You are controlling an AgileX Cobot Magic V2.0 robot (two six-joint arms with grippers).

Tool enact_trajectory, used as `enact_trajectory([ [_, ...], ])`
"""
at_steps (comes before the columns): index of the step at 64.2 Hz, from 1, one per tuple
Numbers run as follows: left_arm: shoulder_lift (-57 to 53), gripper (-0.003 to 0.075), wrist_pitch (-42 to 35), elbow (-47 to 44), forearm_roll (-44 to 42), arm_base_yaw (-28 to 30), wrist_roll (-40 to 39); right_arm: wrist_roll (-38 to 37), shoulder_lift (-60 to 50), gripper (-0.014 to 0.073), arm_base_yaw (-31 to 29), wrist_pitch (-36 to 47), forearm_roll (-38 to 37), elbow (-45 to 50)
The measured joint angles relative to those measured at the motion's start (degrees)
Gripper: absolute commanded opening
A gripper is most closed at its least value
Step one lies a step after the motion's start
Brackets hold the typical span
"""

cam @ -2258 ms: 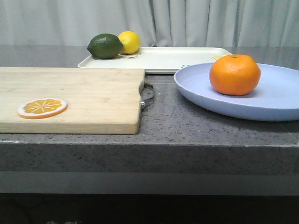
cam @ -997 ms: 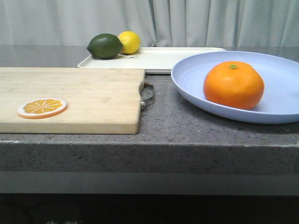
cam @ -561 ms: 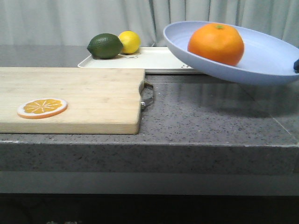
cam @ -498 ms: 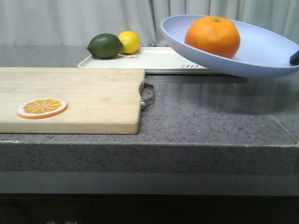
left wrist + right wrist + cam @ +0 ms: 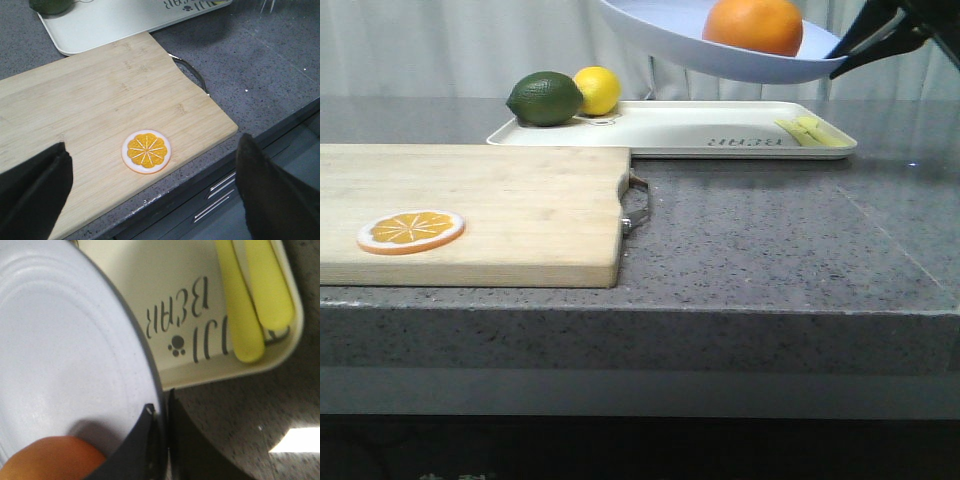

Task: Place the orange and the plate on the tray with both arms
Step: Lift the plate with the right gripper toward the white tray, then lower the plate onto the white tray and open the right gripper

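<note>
The pale blue plate is above the cream tray. My right gripper needs to move the plate about 9 cm across, farther over the tray, and lower it about 6 cm onto the tray before it lets go.
My right gripper [image 5: 842, 60] is shut on the rim of the pale blue plate [image 5: 690, 40] and holds it in the air above the cream tray [image 5: 670, 130]. The orange [image 5: 753, 24] lies in the plate. In the right wrist view the fingers [image 5: 161, 432] pinch the plate's rim [image 5: 150, 375], with the orange [image 5: 55, 460] beside them and the tray [image 5: 150, 275] below. My left gripper [image 5: 155, 187] is open and empty above the near edge of the wooden cutting board [image 5: 100, 105]. It does not show in the front view.
A green lime [image 5: 545, 98] and a yellow lemon [image 5: 597, 90] sit at the tray's far left corner. Two yellow sticks [image 5: 810, 132] lie at its right end. An orange slice [image 5: 411, 231] lies on the cutting board [image 5: 470, 210], left of the tray.
The plate with the orange has risen off the counter and moved up, back and left over the tray. My right gripper's fingers have come into the front view.
</note>
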State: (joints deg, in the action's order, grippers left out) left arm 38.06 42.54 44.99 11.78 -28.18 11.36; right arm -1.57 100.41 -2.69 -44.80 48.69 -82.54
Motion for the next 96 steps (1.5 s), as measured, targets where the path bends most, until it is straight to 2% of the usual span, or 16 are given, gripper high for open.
enact_trajectory([
  [10, 0.0, 0.064, 0.0, 0.0, 0.0, 0.0, 0.0, -7.4, 7.82, -0.0059, 2.21, -0.28, -5.37, -11.06],
  [23, 0.0, 0.0641, 0.0, 0.0, 0.0, 0.0, 0.1, -20.13, 16.76, -0.0059, 4.88, -5.41, -19.62, -25.12],
  [32, 0.0, 0.064, 0.0, 0.0, 0.0, 0.0, 0.1, -24.53, 21.62, -0.0059, 6.04, -9.72, -26.79, -33.57],
  [44, 0.0, 0.064, 0.0, 0.0, 0.0, 0.0, 0.1, -25.4, 24.87, -0.0059, 6.39, -11.4, -28.5, -38.94],
  [67, 0.0, 0.064, 0.0, 0.0, 0.0, 0.0, 0.1, -25.65, 26.58, -0.0052, 6.39, -13.18, -28.72, -39.7],
  [75, 0.0, 0.064, 0.0, 0.0, 0.0, 0.0, 0.1, -25.74, 27.21, 0.0029, 6.52, -13.56, -28.72, -39.7],
  [89, 0.0, 0.064, 0.0, 0.0, 0.0, 0.0, 0.1, -25.74, 27.21, 0.0277, 7.01, -13.56, -28.72, -39.79],
  [96, 0.0, 0.064, 0.0, 0.0, 0.0, 0.0, 0.1, -25.74, 27.21, 0.0356, 7.15, -13.56, -28.5, -39.81],
])
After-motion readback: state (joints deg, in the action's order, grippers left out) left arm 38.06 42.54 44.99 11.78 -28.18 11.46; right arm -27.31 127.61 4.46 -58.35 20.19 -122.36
